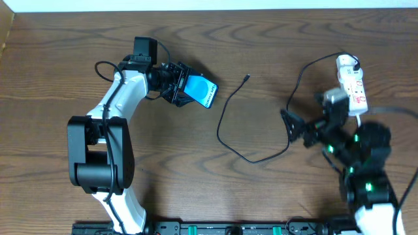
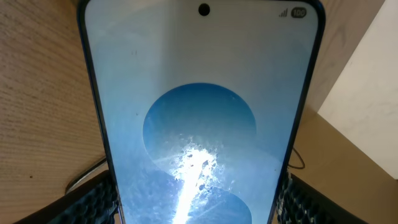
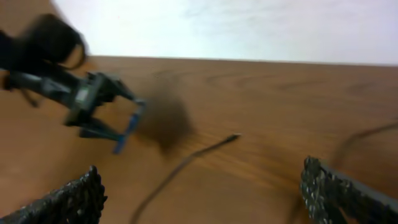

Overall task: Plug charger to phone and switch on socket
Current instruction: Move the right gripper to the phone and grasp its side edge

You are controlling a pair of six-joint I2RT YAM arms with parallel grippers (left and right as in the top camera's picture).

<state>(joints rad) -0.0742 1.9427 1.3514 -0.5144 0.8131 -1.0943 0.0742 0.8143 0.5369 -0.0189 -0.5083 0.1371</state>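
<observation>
I will reach with my right gripper and grab the phone's loose end across the phone's screen and back, so my left gripper can regrip it for plugging.
My left gripper [image 1: 179, 83] is shut on the phone [image 1: 200, 91], which has a cyan-blue screen and is held tilted off the table at the upper middle. The screen fills the left wrist view [image 2: 199, 124] between the two fingers. The charger cable [image 1: 225, 134] lies in a loop on the table, its small free plug [image 1: 246, 78] to the right of the phone. The cable also shows in the right wrist view [image 3: 186, 163]. My right gripper [image 1: 295, 126] is open and empty above the cable's right part. The white socket [image 1: 353, 88] lies at the far right.
The socket's white cord [image 1: 392, 111] runs off to the front, under my right arm. A pale wall or edge [image 1: 209, 5] borders the table's far side. In the right wrist view the left arm [image 3: 68, 87] with the phone shows blurred across the table.
</observation>
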